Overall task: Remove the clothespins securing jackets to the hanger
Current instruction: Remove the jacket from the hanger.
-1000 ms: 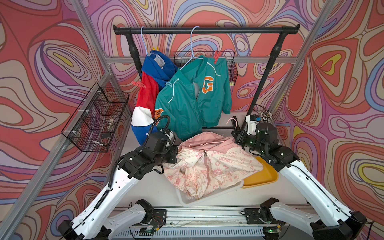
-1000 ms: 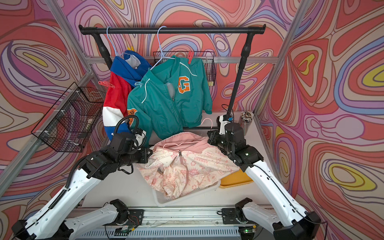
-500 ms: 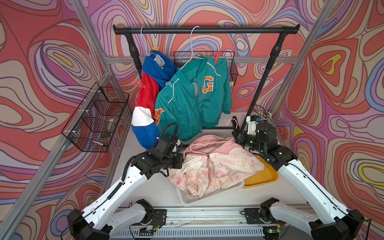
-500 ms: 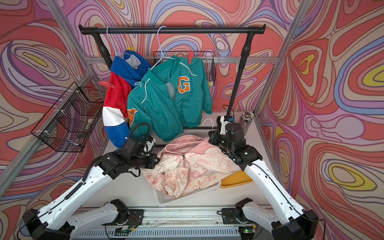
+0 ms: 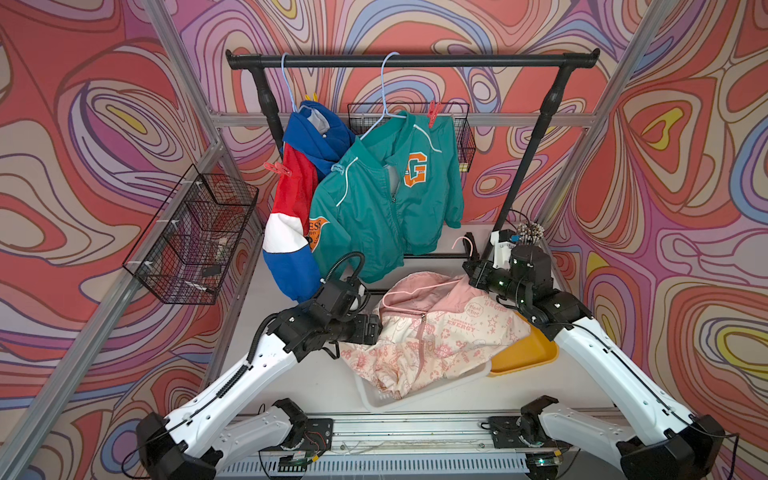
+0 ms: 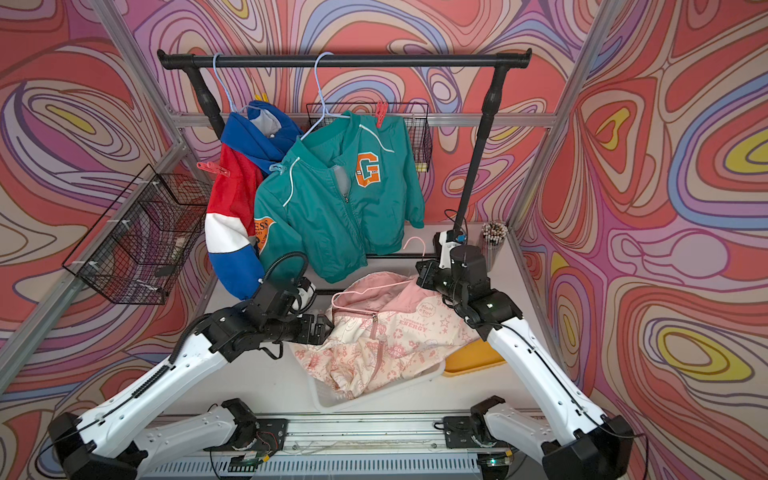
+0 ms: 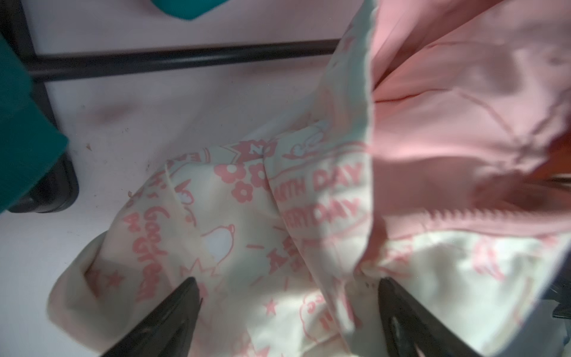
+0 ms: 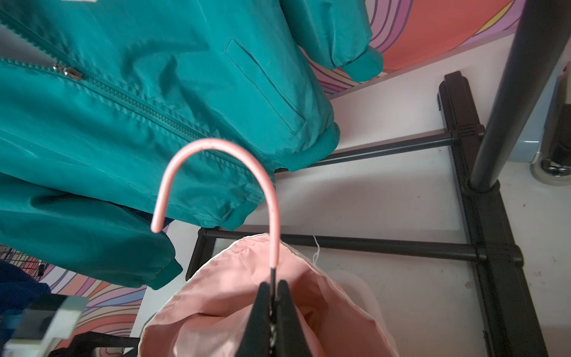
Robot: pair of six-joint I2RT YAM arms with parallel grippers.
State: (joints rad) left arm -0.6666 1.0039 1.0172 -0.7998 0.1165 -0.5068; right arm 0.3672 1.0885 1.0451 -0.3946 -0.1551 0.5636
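Next, my left gripper grabs the pink hanger's arm end to draw the hanger from the jacket, with my right gripper holding the hanger too.
The pink-and-cream jacket (image 5: 436, 345) lies bunched over a white tray (image 5: 382, 395), with its pink hanger (image 8: 213, 142) still in the collar. My right gripper (image 8: 273, 286) is shut on the hanger's thin neck below the hook. Open over the jacket's printed left side is my left gripper (image 7: 287, 281), with cloth between its spread fingers. The teal jacket (image 5: 374, 199) and the blue-red-white jacket (image 5: 291, 199) hang on the rail. Red clothespins sit on the teal shoulder (image 5: 433, 113) and on the red sleeve (image 5: 277, 168). The end of a light blue hanger (image 5: 338, 168) shows at the teal jacket's other shoulder.
The black rack rail (image 5: 415, 62) spans the back; its base bars lie on the table by the jacket. A wire basket (image 5: 195, 237) hangs on the left frame, another wire basket (image 5: 463, 137) behind the teal jacket. A yellow tray (image 5: 528, 353) lies under my right arm.
My left gripper moved down at the pink jacket and opened from shut. The right gripper has kept its hold on the hanger.
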